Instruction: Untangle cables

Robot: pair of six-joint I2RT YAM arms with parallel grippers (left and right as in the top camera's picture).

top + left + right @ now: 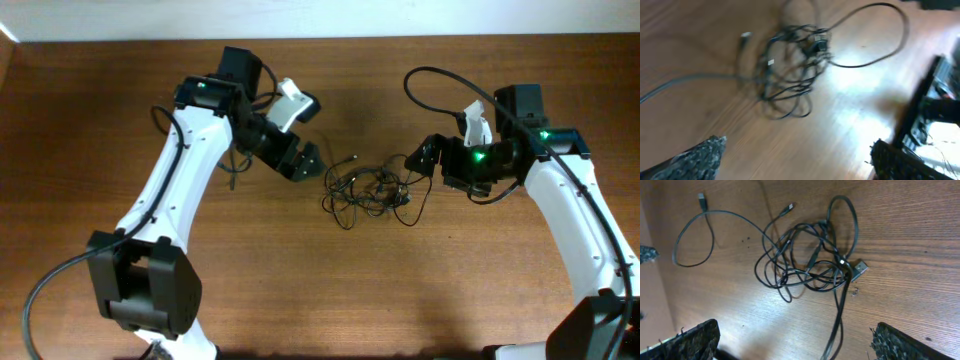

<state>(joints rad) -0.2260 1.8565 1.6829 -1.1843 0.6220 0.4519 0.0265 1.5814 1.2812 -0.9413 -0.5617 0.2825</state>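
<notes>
My left gripper is going to grab the knotted clump point(795, 65) by its bunched loops next. That leaves a piece of cable free for my right gripper to untangle.
The cables point(366, 190) lie as a knotted clump of thin black cords in the middle of the wooden table, between my two arms. My left gripper point(309, 161) hovers just left of the clump, open and with nothing in it. In the left wrist view the clump point(795, 65) is ahead of the spread fingers point(695, 157), blurred. My right gripper point(418, 160) is at the clump's right side, also open. In the right wrist view the knot point(810, 255) is sharp, with a metal plug point(860, 269) on its right. One doubled strand point(837, 325) runs down between the open fingers point(900, 342).
A loose cord loop point(690, 240) with a small plug end trails off the knot. The right arm's thick black cable point(440, 80) arches above the table. The right arm point(935, 100) shows at the left wrist view's right edge. The table's far edge point(320, 40) is at the top.
</notes>
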